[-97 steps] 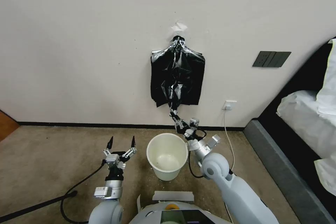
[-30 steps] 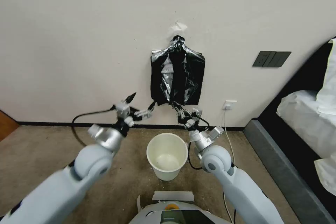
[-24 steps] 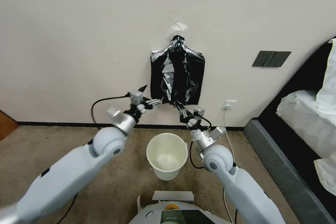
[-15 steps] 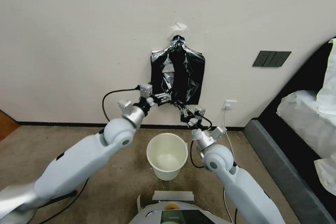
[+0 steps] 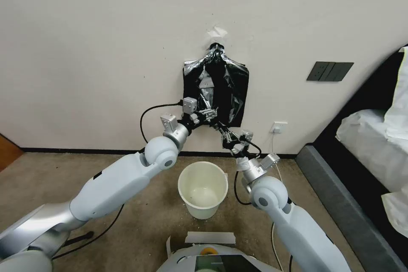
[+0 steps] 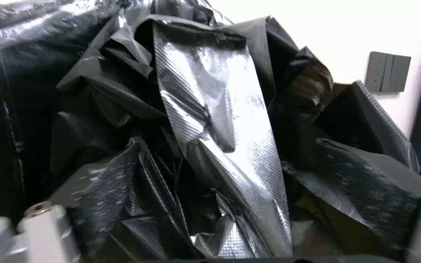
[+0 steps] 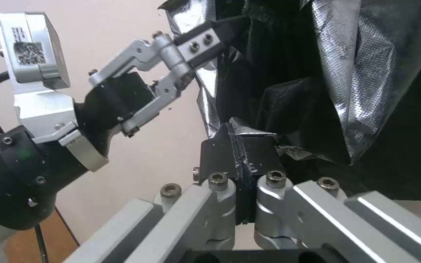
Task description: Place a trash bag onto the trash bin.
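Observation:
The left gripper grabs the trash bag by its open edge (image 5: pixel 207 103) next, to fit the trash bag over the trash bin (image 5: pixel 203 189).
The trash bag (image 5: pixel 207 87) hangs rumpled and glossy black in front of a flat black bundle (image 5: pixel 239 93) hooked on the wall. My right gripper (image 5: pixel 222 128) sits just under the bundle, shut on the bag's lower end; its black pads (image 7: pixel 237 146) pinch a fold of the trash bag (image 7: pixel 361 73). Coming in from the left, my left gripper (image 5: pixel 209 114) is open at the bag's lower edge. One of its fingers (image 7: pixel 220 29) pokes into the folds. Both left fingers (image 6: pixel 42 223) stand wide apart around the trash bag (image 6: pixel 210 120). The cream-white trash bin (image 5: pixel 203 189) stands open on the carpet below.
A wall socket (image 5: pixel 279 127) with a white cable sits right of the bin. A dark switch plate (image 5: pixel 329 71) is higher on the wall. A bed (image 5: pixel 374 136) and its grey base (image 5: pixel 340 204) line the right side. Bare carpet lies left of the bin.
My left arm rose from the floor beside the bin and swung right to the bag's lower edge. My right gripper lifted with the bag's end, so the stretched bag went slack.

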Controlling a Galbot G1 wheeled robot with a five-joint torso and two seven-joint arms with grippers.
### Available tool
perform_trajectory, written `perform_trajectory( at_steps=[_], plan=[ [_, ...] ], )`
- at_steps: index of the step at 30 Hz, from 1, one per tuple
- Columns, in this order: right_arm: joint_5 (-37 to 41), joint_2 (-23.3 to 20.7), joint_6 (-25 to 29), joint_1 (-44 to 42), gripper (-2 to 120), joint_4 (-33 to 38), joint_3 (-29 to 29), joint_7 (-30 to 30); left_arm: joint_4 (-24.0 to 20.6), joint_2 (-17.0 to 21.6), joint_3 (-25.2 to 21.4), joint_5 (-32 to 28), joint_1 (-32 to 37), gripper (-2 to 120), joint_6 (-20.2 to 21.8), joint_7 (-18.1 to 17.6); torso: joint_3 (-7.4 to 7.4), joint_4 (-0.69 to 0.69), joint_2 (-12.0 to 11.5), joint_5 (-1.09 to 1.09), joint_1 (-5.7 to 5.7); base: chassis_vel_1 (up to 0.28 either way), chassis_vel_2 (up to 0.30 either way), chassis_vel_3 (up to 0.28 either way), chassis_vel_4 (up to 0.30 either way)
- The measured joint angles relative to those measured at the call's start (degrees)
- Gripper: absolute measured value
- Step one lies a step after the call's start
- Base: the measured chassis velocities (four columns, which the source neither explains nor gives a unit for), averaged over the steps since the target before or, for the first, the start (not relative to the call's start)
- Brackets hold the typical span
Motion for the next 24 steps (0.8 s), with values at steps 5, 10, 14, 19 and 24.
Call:
perform_trajectory(
  at_steps=[5,10,14,19,24],
  plan=[
    [0.01,-0.01,0.01,-0.03,0,0.01,0.01,0.00,-0.31,0.12,0.19,-0.01,-0.28,70,0.01,-0.25,0.00,0.00,0.00,0.00,0.00,0.000,0.000,0.000,0.000],
    [-0.02,0.10,0.02,-0.14,0,0.01,-0.02,-0.01,-0.45,0.33,0.06,-0.25,-0.29,50,0.00,-0.49,0.00,0.00,0.00,0.00,0.00,0.000,0.000,0.000,0.000],
    [-0.02,0.02,0.02,-0.16,0,0.01,0.00,-0.01,-0.44,0.13,-0.27,-0.27,-0.14,35,-0.02,-0.59,0.00,0.00,0.00,0.00,0.00,0.000,0.000,0.000,0.000],
    [-0.01,-0.11,0.02,-0.21,0,0.23,0.02,0.00,-0.39,0.12,-0.69,-0.50,-0.04,20,-0.07,-0.68,0.00,0.00,0.00,0.00,0.00,0.000,0.000,0.000,0.000],
    [0.05,-0.07,0.02,-0.45,0,0.56,0.04,0.01,-0.27,0.29,-1.40,-1.30,0.06,1,-0.09,-0.97,0.00,0.00,0.00,0.00,0.00,0.000,0.000,0.000,0.000]
  ],
)
